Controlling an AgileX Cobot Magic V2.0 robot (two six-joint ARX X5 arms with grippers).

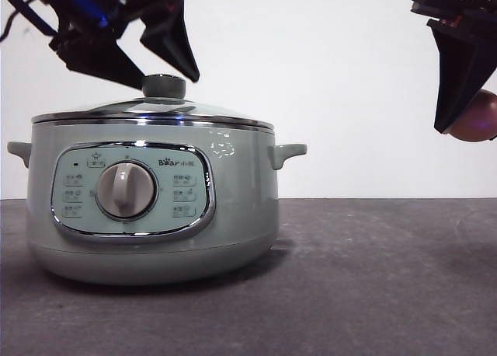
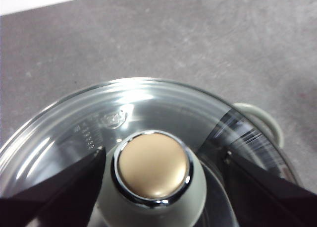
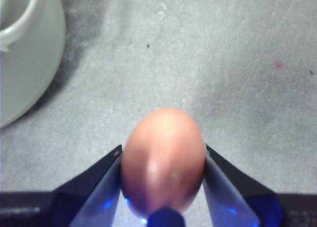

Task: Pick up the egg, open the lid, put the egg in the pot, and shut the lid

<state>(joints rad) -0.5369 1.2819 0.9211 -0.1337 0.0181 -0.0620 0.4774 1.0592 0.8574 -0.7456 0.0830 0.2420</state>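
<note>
Next, my left gripper grips the lid by its round knob (image 1: 164, 86) to open the pot (image 1: 155, 208) for the egg.
The pale green pot (image 1: 155, 208) stands at the left of the table with its glass lid (image 1: 151, 111) on it. My left gripper (image 1: 159, 64) hangs open just over the lid's knob (image 2: 153, 170), one jaw on each side of it and neither touching. High at the right edge my right gripper (image 3: 163, 160) is shut on the reddish-brown egg (image 3: 163, 160), held well above the table; the egg (image 1: 477, 116) shows there beside a black jaw. The pot's side handle (image 3: 20, 24) shows in the right wrist view.
The dark grey table (image 1: 373, 278) stretches to the right of the pot. A white wall stands behind.
</note>
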